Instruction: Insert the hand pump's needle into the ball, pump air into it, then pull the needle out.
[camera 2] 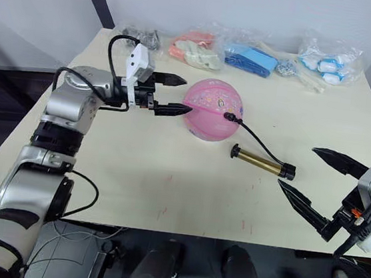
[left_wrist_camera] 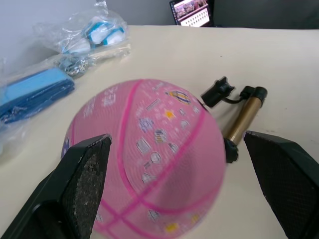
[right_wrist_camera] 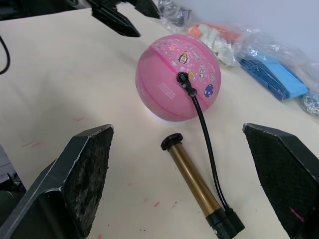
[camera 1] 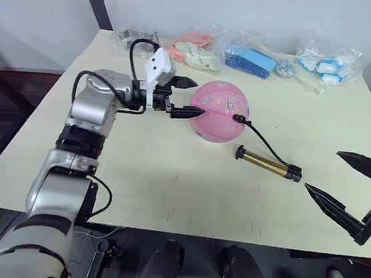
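Note:
The left gripper grabs the ball by its round pink body (camera 1: 217, 111) next, to steady the ball while I pull out the needle's black fitting (camera 1: 241, 119).
The pink ball (camera 1: 219, 110) rests on the cream table (camera 1: 167, 184) near its middle. The hand pump (camera 1: 266, 163) lies flat to the ball's right, its gold barrel (right_wrist_camera: 192, 181) on the tabletop. Its black hose (right_wrist_camera: 204, 144) curves up to the ball, where the needle's black fitting (right_wrist_camera: 184, 82) sits against the skin; the metal pin itself is hidden. My left gripper (camera 1: 189, 98) is open at the ball's left side, its fingers (left_wrist_camera: 84, 174) pointing towards the ball. My right gripper (camera 1: 324, 172) is open and holds nothing, to the right of the pump near the table's front right.
Several clear bags line the table's far edge: orange and white items (camera 1: 195, 49), blue items (camera 1: 248, 59), blue-white items (camera 1: 328, 65) and dark parts (camera 1: 133, 36). A lit screen (left_wrist_camera: 192, 10) stands beyond the table. Bare tabletop lies in front of the ball.

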### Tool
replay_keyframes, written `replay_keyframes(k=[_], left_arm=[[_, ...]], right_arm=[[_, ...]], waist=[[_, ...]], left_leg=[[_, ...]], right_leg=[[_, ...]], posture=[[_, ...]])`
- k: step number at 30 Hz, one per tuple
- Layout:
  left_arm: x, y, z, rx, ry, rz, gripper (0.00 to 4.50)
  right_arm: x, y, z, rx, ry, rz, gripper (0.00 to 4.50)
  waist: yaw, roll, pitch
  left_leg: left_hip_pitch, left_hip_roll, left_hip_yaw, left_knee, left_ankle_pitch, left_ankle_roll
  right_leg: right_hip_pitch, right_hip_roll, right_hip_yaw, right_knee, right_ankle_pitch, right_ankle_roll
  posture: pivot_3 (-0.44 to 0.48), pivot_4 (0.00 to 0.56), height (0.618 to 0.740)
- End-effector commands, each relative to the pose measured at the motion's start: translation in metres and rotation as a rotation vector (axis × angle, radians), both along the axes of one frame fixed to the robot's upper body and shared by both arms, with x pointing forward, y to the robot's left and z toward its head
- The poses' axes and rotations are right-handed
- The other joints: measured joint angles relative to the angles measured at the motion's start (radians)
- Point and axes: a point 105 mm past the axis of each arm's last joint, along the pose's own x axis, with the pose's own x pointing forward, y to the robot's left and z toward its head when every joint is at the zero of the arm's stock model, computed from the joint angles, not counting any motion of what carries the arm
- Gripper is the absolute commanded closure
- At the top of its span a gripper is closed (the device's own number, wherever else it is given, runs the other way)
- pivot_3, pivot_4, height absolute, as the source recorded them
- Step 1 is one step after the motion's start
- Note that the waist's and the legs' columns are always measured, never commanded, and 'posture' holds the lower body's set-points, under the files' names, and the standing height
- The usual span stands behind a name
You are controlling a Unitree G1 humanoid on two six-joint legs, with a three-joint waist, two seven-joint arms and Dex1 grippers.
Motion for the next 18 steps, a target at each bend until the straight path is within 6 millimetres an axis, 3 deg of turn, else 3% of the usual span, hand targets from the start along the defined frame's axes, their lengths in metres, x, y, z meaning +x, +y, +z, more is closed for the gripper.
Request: replay_keyframes(k=[1,9,14,18], left_arm=[[0.006,-0.008,0.009,0.029,-0.055,-0.028,0.0],[0.023,-0.024,-0.002,0.106,-0.063,-0.058,0.0],[0.029,-0.024,-0.035,0.193,-0.077,-0.031,0.0],[0.028,-0.025,-0.037,0.171,-0.069,-0.037,0.0]], right_arm=[[-0.001,0.004,0.006,-0.007,-0.042,0.003,0.13],[0.004,0.006,0.007,0.003,-0.047,-0.004,0.13],[0.01,0.011,0.007,0.019,-0.051,0.017,0.13],[0.021,0.019,0.006,0.04,-0.048,0.039,0.13]], waist=[[-0.001,0.0,0.0],[-0.001,-0.001,0.001],[0.0,-0.002,0.001],[0.0,-0.003,0.0]], left_leg=[[0.0,0.0,0.0,0.0,0.0,0.0],[0.0,-0.001,0.0,0.0,0.0,0.0],[0.0,-0.001,0.0,0.0,0.0,0.0],[0.0,-0.001,0.0,0.0,0.0,0.0]], right_leg=[[0.0,0.0,0.0,0.0,0.0,0.0],[0.0,0.0,0.0,0.0,0.0,0.0],[0.0,0.0,0.0,0.0,0.0,0.0],[0.0,0.0,0.0,0.0,0.0,0.001]], posture=[[0.0,0.15,0.74],[0.0,0.15,0.74],[0.0,0.15,0.74],[0.0,0.15,0.74]])
